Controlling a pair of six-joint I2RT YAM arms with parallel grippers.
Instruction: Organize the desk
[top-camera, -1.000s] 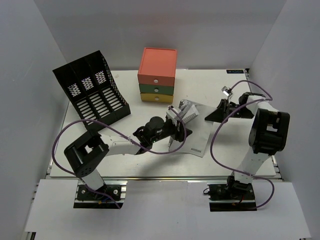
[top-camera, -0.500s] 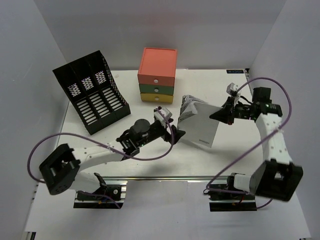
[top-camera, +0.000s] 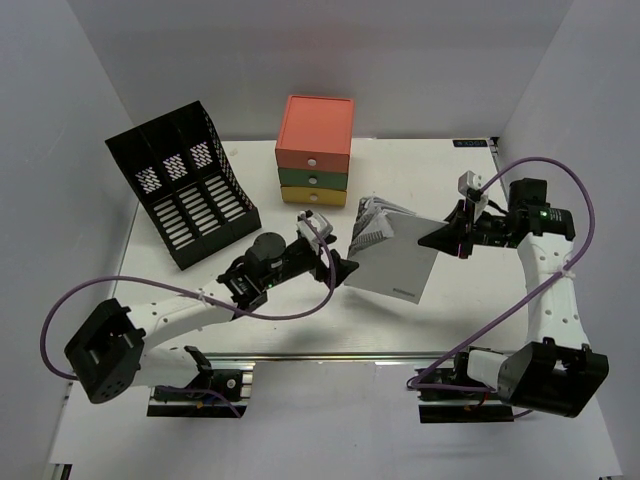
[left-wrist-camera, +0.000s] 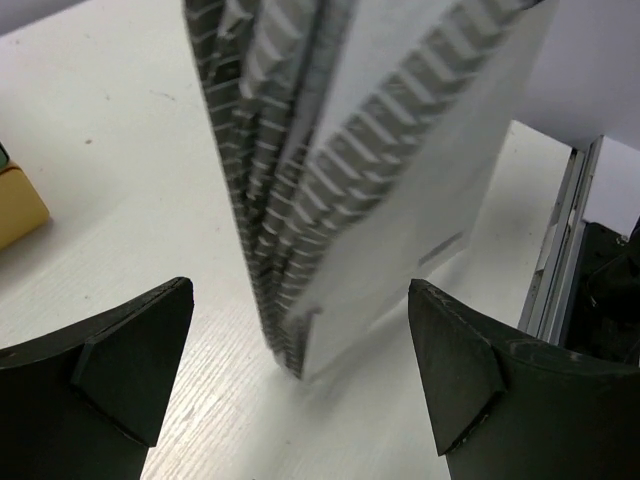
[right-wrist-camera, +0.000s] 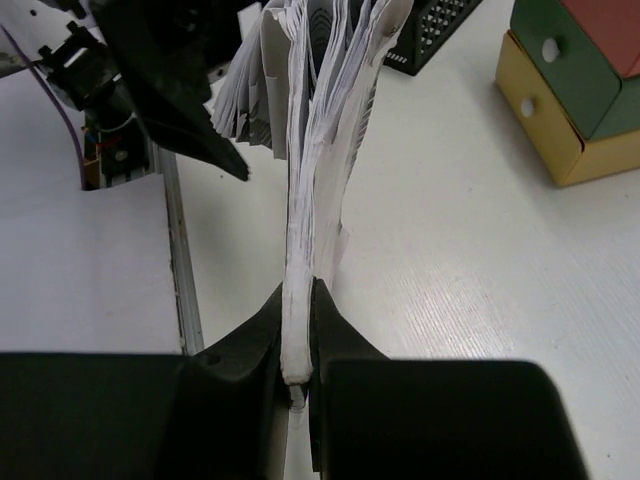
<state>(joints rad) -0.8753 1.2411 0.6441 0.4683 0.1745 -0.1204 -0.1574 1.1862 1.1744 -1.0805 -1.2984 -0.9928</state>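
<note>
The paper stack needs its broad sheets free to go into the file organiser. My left gripper should next pick up the stack by its gray-striped edge (top-camera: 368, 237) (left-wrist-camera: 295, 250).
The white desk (top-camera: 470, 300) carries the arms' work area. A stack of printed white papers (top-camera: 392, 252) stands tilted on edge, its lower edge near the desk. My right gripper (top-camera: 443, 240) is shut on the stack's right edge; in the right wrist view (right-wrist-camera: 300, 335) the sheets (right-wrist-camera: 312, 150) fan out beyond the jaws. My left gripper (top-camera: 342, 266) is open, just left of the stack and not touching it. In the left wrist view its gripper (left-wrist-camera: 300, 375) is wide apart, with the stack (left-wrist-camera: 350, 180) ahead over the desk (left-wrist-camera: 110, 140).
A black mesh file organiser (top-camera: 185, 185) stands at the back left. An orange-green-yellow drawer unit (top-camera: 315, 150) stands at the back centre, also in the right wrist view (right-wrist-camera: 575, 90). A metal rail (top-camera: 330, 355) runs along the near edge.
The papers have been raised from nearly flat to standing on edge in my right gripper. My left gripper has drawn back left off the stack and is open.
</note>
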